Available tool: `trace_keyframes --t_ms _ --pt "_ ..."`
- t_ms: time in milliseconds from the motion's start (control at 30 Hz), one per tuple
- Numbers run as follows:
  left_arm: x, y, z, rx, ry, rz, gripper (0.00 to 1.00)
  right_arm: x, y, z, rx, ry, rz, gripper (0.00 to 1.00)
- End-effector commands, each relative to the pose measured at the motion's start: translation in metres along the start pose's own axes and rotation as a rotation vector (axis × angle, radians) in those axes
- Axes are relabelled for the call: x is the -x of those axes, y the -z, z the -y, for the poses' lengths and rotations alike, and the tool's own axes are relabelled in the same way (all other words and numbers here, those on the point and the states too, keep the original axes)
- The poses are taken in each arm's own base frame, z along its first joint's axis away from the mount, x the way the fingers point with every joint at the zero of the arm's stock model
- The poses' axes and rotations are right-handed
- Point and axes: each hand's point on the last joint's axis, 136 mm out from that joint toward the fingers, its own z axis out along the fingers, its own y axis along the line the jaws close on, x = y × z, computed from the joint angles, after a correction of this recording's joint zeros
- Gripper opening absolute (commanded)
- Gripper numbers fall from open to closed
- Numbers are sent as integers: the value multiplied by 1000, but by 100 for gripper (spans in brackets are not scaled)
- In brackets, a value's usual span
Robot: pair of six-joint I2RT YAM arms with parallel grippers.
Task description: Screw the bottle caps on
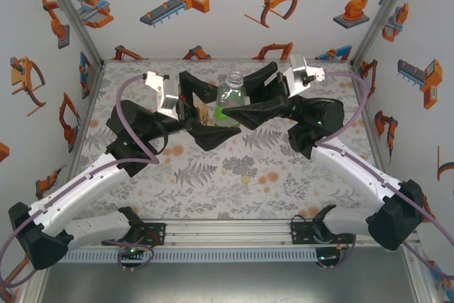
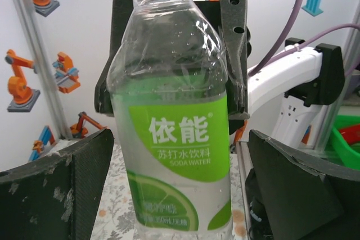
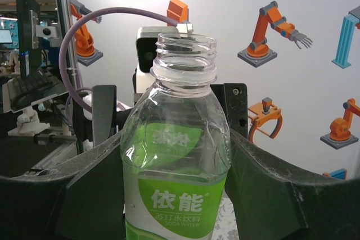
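Observation:
My left gripper grabs the bottle around its green-labelled body (image 1: pixel 226 110) (image 2: pixel 179 164) next, since the threaded neck stays free for screwing the cap on.
One of the bottles (image 1: pixel 230 96), clear with a green label, is held upright in the air over the back middle of the mat. Its threaded neck (image 3: pixel 185 54) is bare, with no cap on it. My right gripper (image 1: pixel 246 98) comes in from the right and is shut on the bottle (image 3: pixel 177 155), both dark fingers pressed against its sides. From the left, my left gripper (image 1: pixel 211 109) stands open around the same bottle (image 2: pixel 174 139), and there is a gap between each finger and the bottle. A small yellowish round piece (image 1: pixel 246 179) that looks like one of the bottle caps lies on the mat nearer the arms.
The floral mat (image 1: pixel 213 175) with printed orange spots covers the table. Walls with robot pictures close in the back and both sides. The two arms' wrists crowd the back middle, and the mat's near half holds little else.

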Motion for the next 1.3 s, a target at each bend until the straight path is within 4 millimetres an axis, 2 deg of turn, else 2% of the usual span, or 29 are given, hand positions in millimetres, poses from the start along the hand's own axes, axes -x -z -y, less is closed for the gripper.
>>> trace_keyframes --t_ms 0,200,467,1033,1167,1200,1267 --pt "19 -3 13 -83 3 42 94 9 -3 -12 48 35 19 0" --pt "10 -7 11 -92 24 17 86 10 -4 -13 53 36 18 0" --pt "9 -9 10 -102 28 12 78 6 -7 -14 65 25 10 0" --pt "3 -10 11 -112 30 -11 47 4 -9 -12 54 26 3 0" --pt "0 -9 11 -107 19 -24 42 3 -9 -12 49 31 -1 0" --pt "0 -9 11 -103 16 -30 40 3 -9 -12 47 34 -1 1" --pt "-2 -6 11 -93 2 -45 38 2 -7 -12 31 43 -12 28"
